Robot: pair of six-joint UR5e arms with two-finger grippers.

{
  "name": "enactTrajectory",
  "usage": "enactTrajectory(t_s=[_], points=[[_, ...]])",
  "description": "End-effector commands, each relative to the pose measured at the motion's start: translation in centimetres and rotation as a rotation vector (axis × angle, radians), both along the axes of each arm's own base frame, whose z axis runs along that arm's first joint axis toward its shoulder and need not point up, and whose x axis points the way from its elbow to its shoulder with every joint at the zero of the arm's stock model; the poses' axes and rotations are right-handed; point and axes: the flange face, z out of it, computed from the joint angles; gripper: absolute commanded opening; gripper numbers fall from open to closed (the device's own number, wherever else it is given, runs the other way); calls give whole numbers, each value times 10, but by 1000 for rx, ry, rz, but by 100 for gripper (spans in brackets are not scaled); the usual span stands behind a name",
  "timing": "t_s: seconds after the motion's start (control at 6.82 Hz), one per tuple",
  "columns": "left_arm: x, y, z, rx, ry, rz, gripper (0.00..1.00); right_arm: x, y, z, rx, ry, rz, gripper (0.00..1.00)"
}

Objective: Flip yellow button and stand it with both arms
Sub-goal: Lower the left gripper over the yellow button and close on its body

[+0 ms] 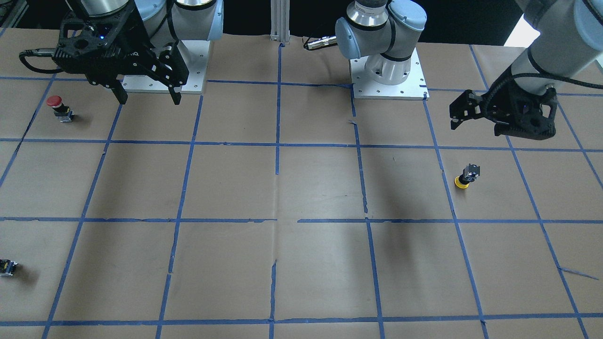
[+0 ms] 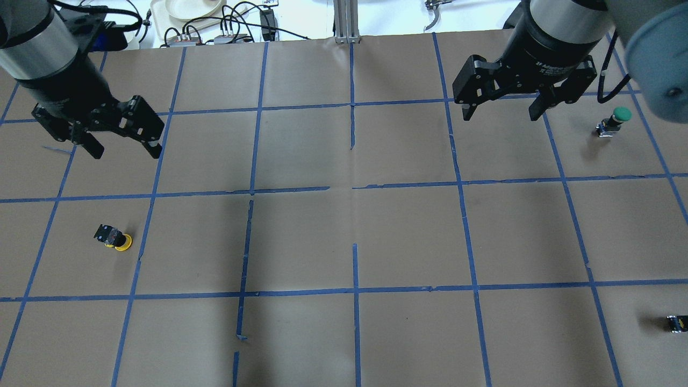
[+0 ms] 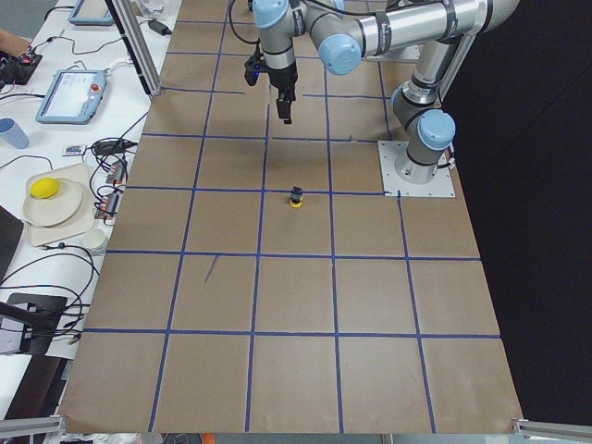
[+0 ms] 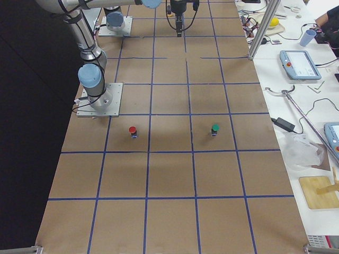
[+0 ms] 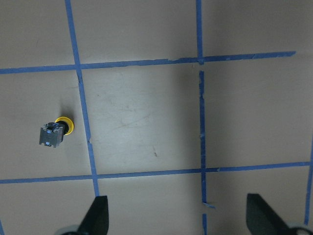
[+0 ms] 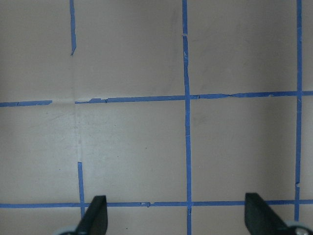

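The button's yellow cap should stay free for the other hand, so my left gripper should grab the button by its black-and-grey body.
The yellow button rests cap down on the brown paper, with its black-and-grey body pointing up. It also shows in the overhead view, the exterior left view and the left wrist view. My left gripper hangs open and empty above the table, beyond the button and apart from it. In the left wrist view the button lies left of its fingertips. My right gripper is open and empty, high over the far right part of the table. It also shows in the front view.
A red-capped button stands near the right arm's base. A green-capped button stands right of the right gripper. Its red-capped neighbour's body shows at the overhead view's right edge. The blue tape grid covers the paper.
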Motion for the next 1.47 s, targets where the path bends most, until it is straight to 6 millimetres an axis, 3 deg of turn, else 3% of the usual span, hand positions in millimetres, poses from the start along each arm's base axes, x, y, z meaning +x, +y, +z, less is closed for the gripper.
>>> enactTrajectory(t_s=[0.0,0.44,0.59,0.73,1.03,1.32], points=[[51,15,-61,-34,7,-95,100,0,0,-1,3,0,2,100],[79,29,-132,-103,-15,-271,99,0,0,-1,1,2,4,100],[87,37,-163,-56,34,-313,98,0,0,-1,1,2,4,100],[99,33,-176,-87,15,-358,98,-1,0,-1,1,2,1,100],[102,30,-190,-76,28,-361,98,-1,0,0,0,2,1,100],[106,23,-206,-87,22,-358,89,-1,0,0,-2,2,1,100]])
